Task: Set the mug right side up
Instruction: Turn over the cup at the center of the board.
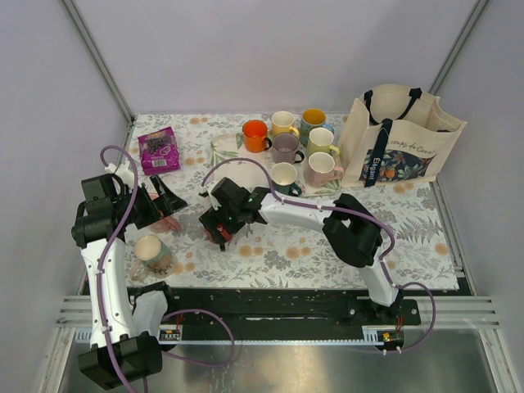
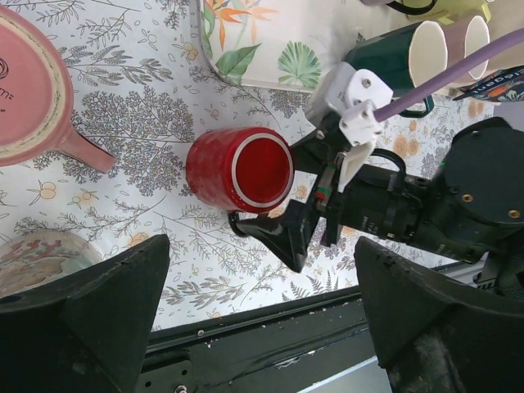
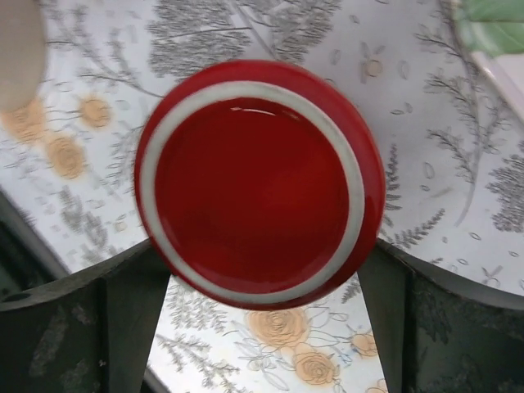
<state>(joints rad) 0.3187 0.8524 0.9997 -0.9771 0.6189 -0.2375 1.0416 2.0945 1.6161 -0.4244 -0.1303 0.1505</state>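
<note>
My right gripper should take hold of the inverted red mug's handle, so that its body stays free for my left gripper to turn upright.
The mug [image 2: 24,82], salmon pink, stands upside down at the top left of the left wrist view, base up and handle pointing right. In the top view only a pink sliver [image 1: 170,223] shows under my left gripper [image 1: 164,203]. That left gripper [image 2: 262,327] is open and empty, hovering roughly above the mug over the mat's left side. My right gripper [image 3: 262,327] is open, its fingers straddling an inverted red mug [image 3: 258,180], which also shows in the left wrist view as the red mug [image 2: 237,168], apart from the pink one.
A patterned beige mug [image 1: 151,252] stands upside down near the left arm. At the back, a leaf-print tray [image 1: 221,151] holds several mugs, a dark green mug [image 1: 285,177] nearest. A tote bag [image 1: 401,139] stands back right and a purple packet [image 1: 159,150] back left.
</note>
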